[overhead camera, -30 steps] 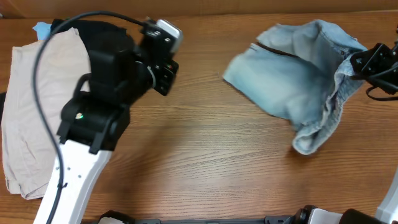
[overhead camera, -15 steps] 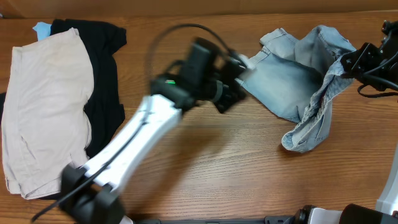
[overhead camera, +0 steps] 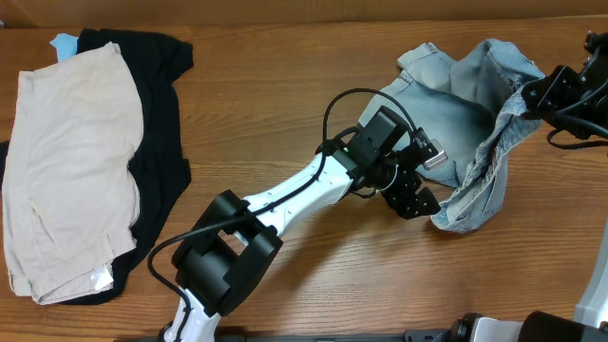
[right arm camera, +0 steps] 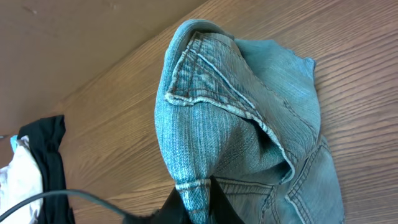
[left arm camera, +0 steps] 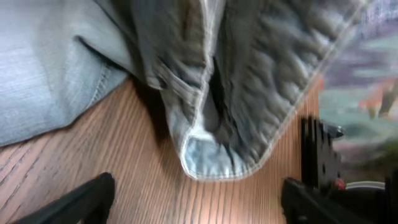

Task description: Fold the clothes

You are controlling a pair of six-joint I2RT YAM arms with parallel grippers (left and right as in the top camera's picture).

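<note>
The denim shorts need to be spread for folding, so my left gripper should next grab the denim shorts' near waistband corner (overhead camera: 455,219) (left arm camera: 213,163), away from where my right gripper pinches them.
The clothes, a pair of faded light-blue denim shorts (overhead camera: 456,114), lie crumpled at the right of the table, with one side lifted. My right gripper (overhead camera: 534,95) is shut on a raised fold of the denim (right arm camera: 236,124). In the right wrist view its fingers (right arm camera: 217,202) pinch a stitched edge. My left gripper (overhead camera: 418,197) hovers at the shorts' near lower edge. It is open, and its fingertips (left arm camera: 87,199) stand wide on either side of bare wood. A hemmed corner of the denim (left arm camera: 217,158) lies just beyond them, not touched.
Beige shorts (overhead camera: 66,161) lie over a black garment (overhead camera: 161,114) at the table's left, with a bit of blue cloth (overhead camera: 65,43) behind. The left arm stretches diagonally across the table's middle. The right arm's cable hangs at the right edge.
The left arm swung from over the left pile across to the denim shorts, and its jaws opened. The right gripper kept its hold and the shorts shifted slightly right.
</note>
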